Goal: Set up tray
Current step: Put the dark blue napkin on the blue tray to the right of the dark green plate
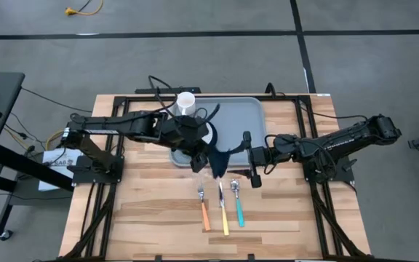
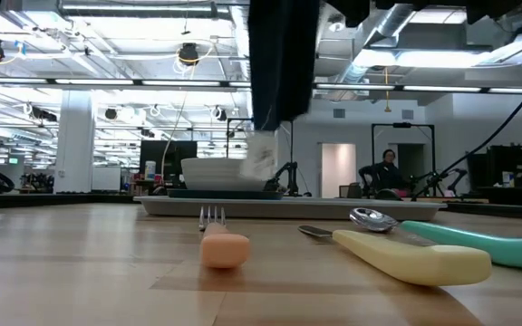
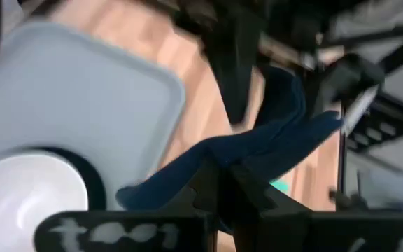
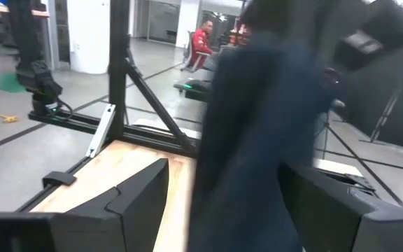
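Observation:
The dark blue cloth has to go on the tray (image 1: 242,116), so my right gripper should next grab the cloth by its loose end.
The grey-blue tray (image 1: 242,116) lies at the table's far middle, carrying a dark plate with a white bowl (image 2: 214,172) and a white cup (image 1: 185,102). Over the tray's near edge my left gripper (image 1: 204,159) is shut on a dark blue cloth (image 1: 218,163). The cloth hangs as a dark strip in the low view (image 2: 284,63). My right gripper (image 1: 252,160) stands open and level just right of the cloth. In its wrist view the cloth (image 4: 257,140) hangs in front of the gap between the fingers (image 4: 138,199); I cannot tell whether it touches them. My left gripper pinches the cloth at a bunched upper part (image 3: 219,157) between its two fingers, slanting down from the table's left. One layer or several, I cannot tell. The cloth hangs slack below and beside the fingers, its lower end (image 2: 275,118) clear of the table.
A fork with an orange handle (image 1: 204,209), a yellow-handled utensil (image 1: 224,212) and a teal-handled spoon (image 1: 238,206) lie side by side on the wooden table, near of the tray. Bare wood lies on both sides of them.

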